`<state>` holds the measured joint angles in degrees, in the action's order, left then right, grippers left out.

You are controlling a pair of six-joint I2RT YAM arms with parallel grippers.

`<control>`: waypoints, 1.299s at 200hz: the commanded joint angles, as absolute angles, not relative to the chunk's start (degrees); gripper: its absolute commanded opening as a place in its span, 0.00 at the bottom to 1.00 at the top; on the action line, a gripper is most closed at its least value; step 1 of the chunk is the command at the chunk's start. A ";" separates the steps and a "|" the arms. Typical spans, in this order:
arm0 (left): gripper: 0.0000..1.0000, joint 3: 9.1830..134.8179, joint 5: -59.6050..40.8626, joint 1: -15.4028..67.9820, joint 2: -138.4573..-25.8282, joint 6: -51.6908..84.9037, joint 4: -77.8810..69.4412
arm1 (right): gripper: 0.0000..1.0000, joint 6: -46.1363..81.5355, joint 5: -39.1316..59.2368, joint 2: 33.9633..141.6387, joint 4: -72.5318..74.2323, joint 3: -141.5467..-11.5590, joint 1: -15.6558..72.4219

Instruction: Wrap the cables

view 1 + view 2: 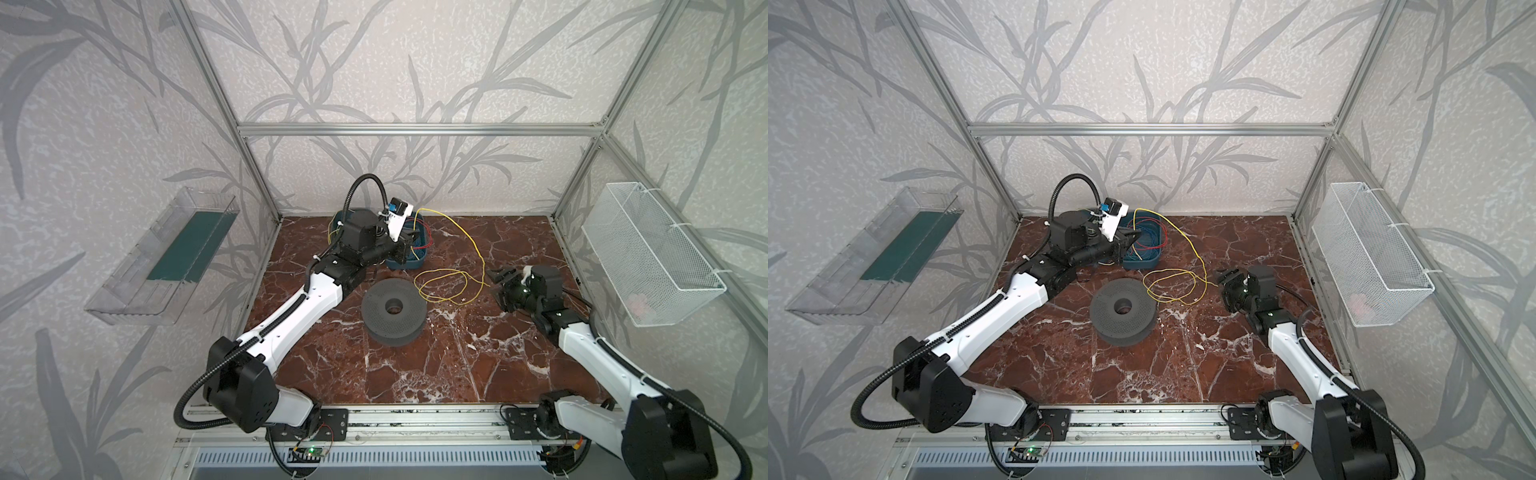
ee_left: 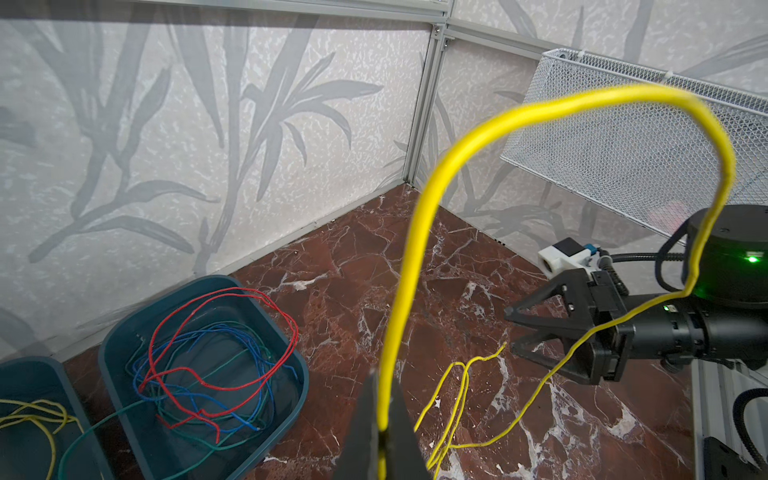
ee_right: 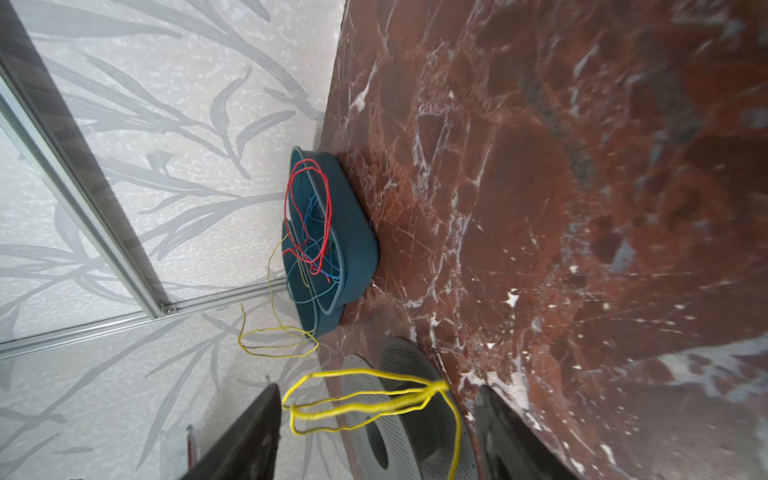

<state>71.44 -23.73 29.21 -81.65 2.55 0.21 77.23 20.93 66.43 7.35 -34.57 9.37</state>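
Observation:
I will stretch the yellow cable for wrapping, so next I will grab it with my right gripper by its loose end, away from my left gripper's hold.
A thin yellow cable (image 1: 442, 271) (image 1: 1169, 271) hangs in loose loops above the marble floor, right of the grey perforated spool (image 1: 392, 311) (image 1: 1123, 311). From the loops it arcs up and back to my left gripper (image 1: 409, 241) (image 1: 1133, 237), held above the blue bin. In the left wrist view that gripper (image 2: 384, 415) is shut on the cable (image 2: 417, 232). My right gripper (image 1: 496, 286) (image 1: 1223, 284) (image 2: 513, 328) hangs just right of the loops. Its jaws (image 3: 376, 399) stand open, and the bunched loops (image 3: 374, 405) show between the fingers, unpinched, with the spool (image 3: 399, 440) behind.
A blue bin (image 1: 409, 264) (image 2: 299, 374) (image 3: 357, 241) of red, blue and green wires stands at the back. A second bin (image 2: 62, 382) beside it holds yellow wire. A white mesh basket (image 1: 652, 253) hangs on the right wall and a clear tray (image 1: 162, 257) on the left.

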 commanded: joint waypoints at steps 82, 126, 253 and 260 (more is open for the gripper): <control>0.00 70.73 -24.01 30.07 -79.59 1.69 -2.69 | 0.25 85.60 29.00 74.17 20.58 -39.22 10.72; 0.00 71.39 -23.16 30.11 -78.61 0.61 -1.59 | 0.00 83.06 27.47 75.94 22.01 -39.62 9.75; 0.00 105.53 3.94 -3.16 -76.26 7.63 17.50 | 0.00 67.92 26.49 67.32 9.99 -34.62 -19.85; 0.00 105.81 4.44 -5.71 -75.89 9.74 17.78 | 0.00 67.63 26.48 67.24 10.01 -33.92 -20.73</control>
